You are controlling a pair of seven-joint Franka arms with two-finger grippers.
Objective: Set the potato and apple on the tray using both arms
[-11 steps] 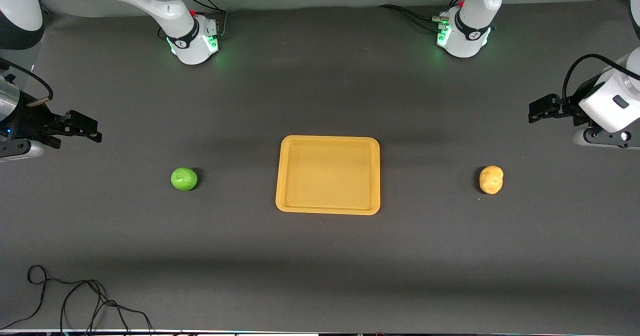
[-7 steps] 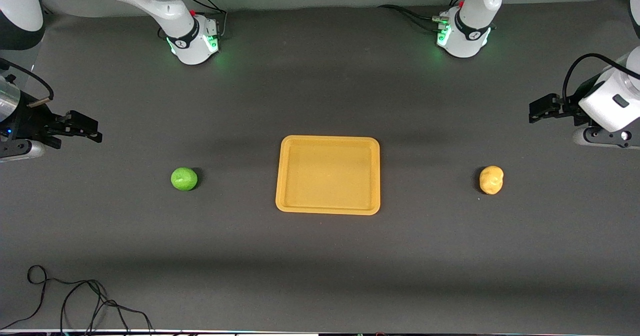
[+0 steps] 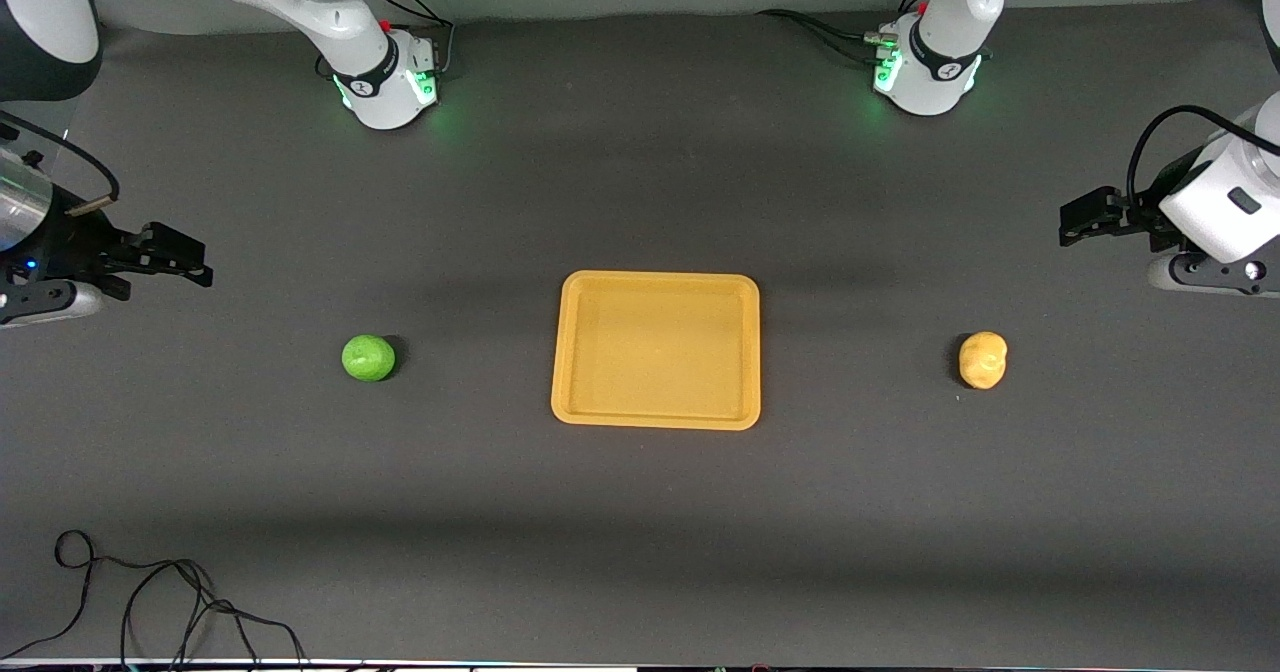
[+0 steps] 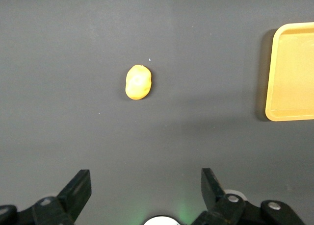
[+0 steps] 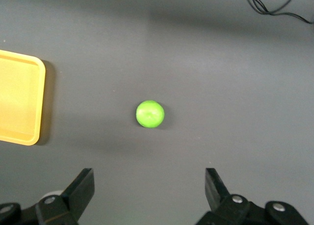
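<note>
The potato [image 3: 983,359] should go on the orange-yellow tray [image 3: 656,282], so next my left gripper will grab it by its long sides around the middle.
The orange-yellow tray [image 3: 656,282] lies empty at the table's middle; its edge also shows in the left wrist view [image 4: 274,78] and in the right wrist view [image 5: 34,102]. The green apple [image 3: 368,358] [image 5: 150,113] rests on the table toward the right arm's end. The pale yellow-tan potato [image 3: 983,359] [image 4: 139,82] rests toward the left arm's end. My right gripper [image 3: 185,262] [image 5: 147,186] is open and empty, up in the air at its end of the table. My left gripper [image 3: 1075,220] [image 4: 144,186] is open and empty, up in the air at the table's other end.
A loose black cable [image 3: 150,592] lies at the table's front corner toward the right arm's end, also in the right wrist view [image 5: 274,4]. The arm bases [image 3: 385,82] [image 3: 925,72] glow green along the back edge.
My right gripper has shifted slightly toward the table's middle. The left gripper, apple, potato and tray have not visibly moved.
</note>
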